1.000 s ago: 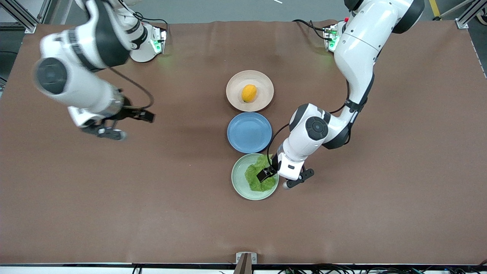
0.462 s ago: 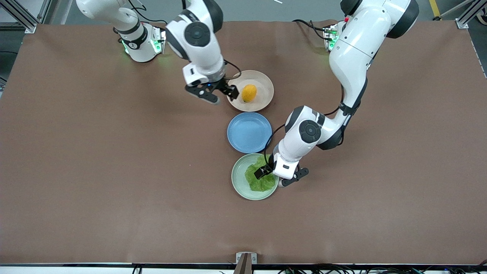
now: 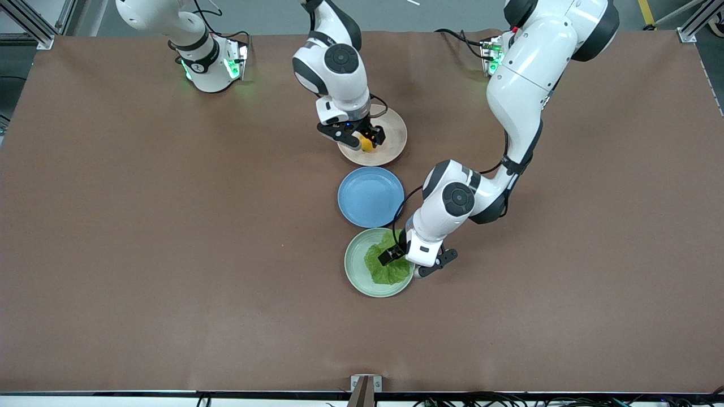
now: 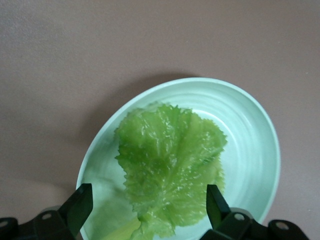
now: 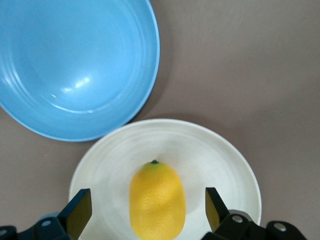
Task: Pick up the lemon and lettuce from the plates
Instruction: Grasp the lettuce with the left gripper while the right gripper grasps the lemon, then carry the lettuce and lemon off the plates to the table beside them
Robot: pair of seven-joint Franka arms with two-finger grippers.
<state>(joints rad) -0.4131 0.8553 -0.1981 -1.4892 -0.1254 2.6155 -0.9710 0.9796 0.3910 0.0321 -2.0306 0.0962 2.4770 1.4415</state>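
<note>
The right gripper grabs the lemon (image 3: 366, 145) by its rounded yellow sides next and picks it off the beige plate.
The yellow-orange lemon (image 3: 366, 145) (image 5: 157, 195) lies on the beige plate (image 3: 393, 133) (image 5: 215, 155). My right gripper (image 3: 359, 138) (image 5: 148, 210) hangs open just above it, one finger on each side, not touching it. The crinkled green lettuce (image 3: 383, 268) (image 4: 170, 155) lies flat on the mint green plate (image 3: 356, 265) (image 4: 250, 135), the plate nearest the front camera. My left gripper (image 3: 404, 265) (image 4: 149, 205) is open over the leaf's paler stem end, its fingers straddling the leaf without gripping it.
An empty blue plate (image 3: 370, 196) (image 5: 75, 55) sits between the two other plates, close to both. Brown mat (image 3: 169, 254) covers the table around the row of plates. The left arm's elbow (image 3: 458, 198) hangs beside the blue plate.
My right arm has swung in from the right arm's end of the table and come down over the lemon. My left gripper has crept slightly further over the lettuce plate.
</note>
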